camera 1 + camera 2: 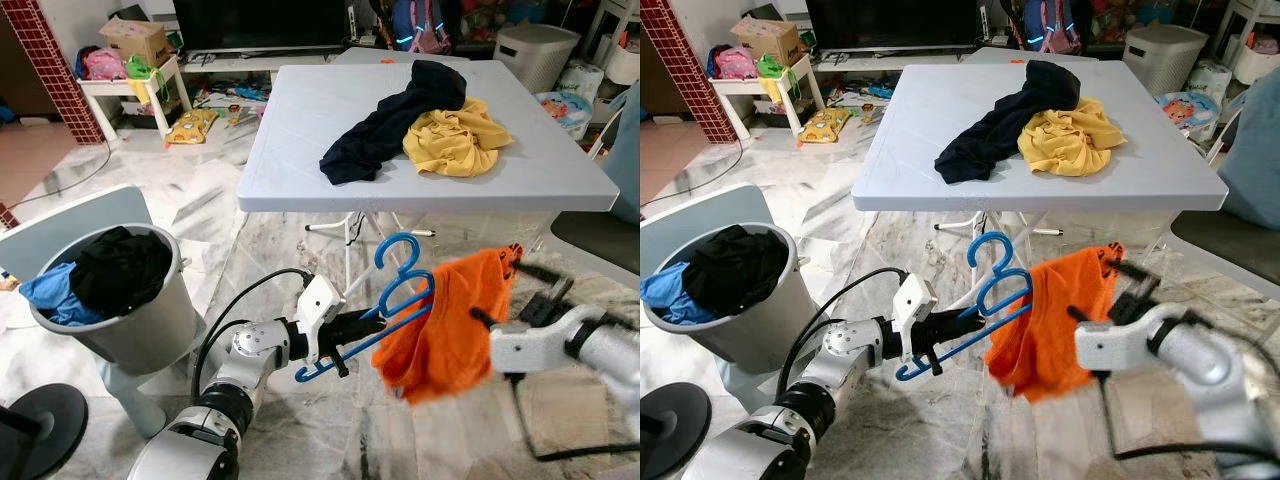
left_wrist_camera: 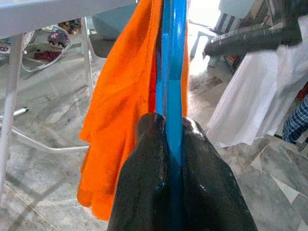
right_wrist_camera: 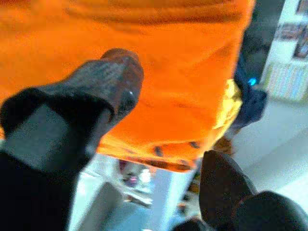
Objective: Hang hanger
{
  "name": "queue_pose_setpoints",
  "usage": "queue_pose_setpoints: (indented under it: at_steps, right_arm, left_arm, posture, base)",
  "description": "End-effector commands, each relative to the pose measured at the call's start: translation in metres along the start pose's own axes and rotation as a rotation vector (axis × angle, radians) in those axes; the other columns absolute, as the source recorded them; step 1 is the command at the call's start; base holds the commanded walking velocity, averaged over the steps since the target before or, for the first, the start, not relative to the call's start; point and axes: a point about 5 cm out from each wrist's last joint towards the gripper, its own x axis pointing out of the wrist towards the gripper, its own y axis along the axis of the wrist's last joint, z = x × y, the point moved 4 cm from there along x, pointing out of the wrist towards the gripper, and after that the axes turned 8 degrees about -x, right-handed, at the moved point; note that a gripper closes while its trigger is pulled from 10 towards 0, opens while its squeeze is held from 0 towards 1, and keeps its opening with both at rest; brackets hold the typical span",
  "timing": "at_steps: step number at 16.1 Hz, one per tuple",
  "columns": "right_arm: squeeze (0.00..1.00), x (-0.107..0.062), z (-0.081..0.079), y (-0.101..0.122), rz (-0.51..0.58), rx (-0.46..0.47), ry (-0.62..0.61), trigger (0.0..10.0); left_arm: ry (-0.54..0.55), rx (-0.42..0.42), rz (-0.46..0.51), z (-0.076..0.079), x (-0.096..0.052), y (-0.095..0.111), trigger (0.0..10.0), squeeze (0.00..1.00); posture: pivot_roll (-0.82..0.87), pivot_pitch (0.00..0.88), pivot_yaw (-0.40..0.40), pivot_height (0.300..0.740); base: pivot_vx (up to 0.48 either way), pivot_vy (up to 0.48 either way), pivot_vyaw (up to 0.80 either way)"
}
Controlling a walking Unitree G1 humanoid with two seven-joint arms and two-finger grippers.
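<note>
Next, my right gripper grabs the orange garment by its stitched edge. Then it takes the garment off the blue hanger.
My left gripper is shut on the lower end of a blue plastic hanger, holding it tilted above the floor in front of the table. An orange garment hangs from the hanger's far arm, bunched and drooping. The hanger's hook points up toward the table edge. My right gripper is open at the garment's right side. In the right wrist view the orange cloth lies just beyond its spread fingers.
A white folding table stands just ahead with a dark navy garment and a yellow one on it. A grey bin of dark and blue clothes stands at my left. A chair seat is at the right.
</note>
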Motion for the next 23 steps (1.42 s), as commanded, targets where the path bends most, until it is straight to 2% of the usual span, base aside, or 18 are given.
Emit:
queue_pose_setpoints:
  at_steps: [1, 2, 3, 4, 5, 8, 11, 12, 13, 14, 20, 23]
  right_arm:
    - [1.0, 0.0, -0.001, 0.005, 0.008, 0.033, -0.017, 10.0]
    - [1.0, 0.001, -0.009, 0.004, -0.002, 0.085, -0.021, 10.0]
    - [0.62, 0.004, -0.022, 0.007, -0.008, 0.217, -0.033, 10.0]
    - [0.62, 0.005, -0.024, 0.007, -0.009, 0.237, -0.036, 10.0]
    - [0.0, 0.008, -0.032, 0.007, -0.024, 0.292, -0.045, 10.0]
    - [0.0, 0.015, -0.041, 0.012, -0.026, 0.413, -0.093, 10.0]
    - [0.0, 0.021, -0.036, 0.013, -0.036, 0.518, -0.183, 10.0]
    - [0.0, 0.024, -0.033, 0.012, -0.039, 0.546, -0.219, 8.5]
    - [0.0, 0.026, -0.032, 0.012, -0.04, 0.552, -0.235, 3.9]
    - [0.0, 0.027, -0.026, 0.01, -0.043, 0.562, -0.28, 0.0]
    - [0.0, 0.019, -0.008, -0.005, -0.063, 0.567, -0.366, 0.0]
    - [0.0, 0.015, -0.006, -0.006, -0.05, 0.558, -0.354, 0.0]
  left_arm:
    - [0.008, 0.033, 0.04, -0.004, 0.003, 0.016, 0.0, 0.0]
    - [0.008, 0.034, 0.042, -0.004, 0.003, 0.016, 0.0, 0.0]
    - [0.006, 0.036, 0.043, -0.004, 0.004, 0.017, 0.0, 0.0]
    - [0.005, 0.036, 0.043, -0.004, 0.004, 0.017, 0.0, 0.0]
    - [0.0, 0.035, 0.043, -0.003, 0.005, 0.017, 0.0, 0.0]
    - [-0.034, 0.04, 0.042, 0.003, 0.008, 0.016, 0.0, 0.0]
    - [-0.057, 0.046, 0.05, 0.007, 0.011, 0.019, 0.0, 0.0]
    - [-0.065, 0.045, 0.054, 0.007, 0.012, 0.02, 0.0, 0.0]
    - [-0.068, 0.046, 0.054, 0.007, 0.011, 0.021, 0.0, 0.0]
    - [-0.076, 0.049, 0.054, 0.008, 0.012, 0.021, 0.0, 0.0]
    - [-0.085, 0.063, 0.045, 0.009, 0.011, 0.02, 0.0, 0.0]
    - [-0.077, 0.074, 0.039, 0.008, 0.011, 0.02, 0.0, 0.0]
  posture:
    - [-0.08, 0.0, 0.033, 0.74]
    - [-0.09, 0.0, 0.033, 0.74]
    - [-0.09, 0.0, 0.035, 0.74]
    - [-0.09, 0.0, 0.035, 0.74]
    - [-0.09, 0.0, 0.038, 0.74]
    - [-0.09, 0.0, 0.042, 0.74]
    - [-0.09, 0.0, 0.037, 0.74]
    - [-0.08, 0.0, 0.039, 0.74]
    - [-0.08, 0.0, 0.04, 0.74]
    - [-0.08, 0.0, 0.04, 0.74]
    - [-0.08, 0.0, 0.041, 0.74]
    - [-0.09, 0.0, 0.043, 0.74]
  base:
    - [0.0, 0.0, 0.0]
    - [0.0, 0.0, 0.0]
    - [0.0, 0.0, 0.0]
    - [0.0, 0.0, 0.0]
    - [0.0, 0.0, 0.0]
    - [0.0, 0.0, 0.0]
    - [0.0, 0.0, 0.0]
    - [0.0, 0.0, 0.0]
    - [0.0, 0.0, 0.0]
    - [0.0, 0.0, 0.0]
    - [0.0, 0.0, 0.0]
    - [0.0, 0.0, 0.0]
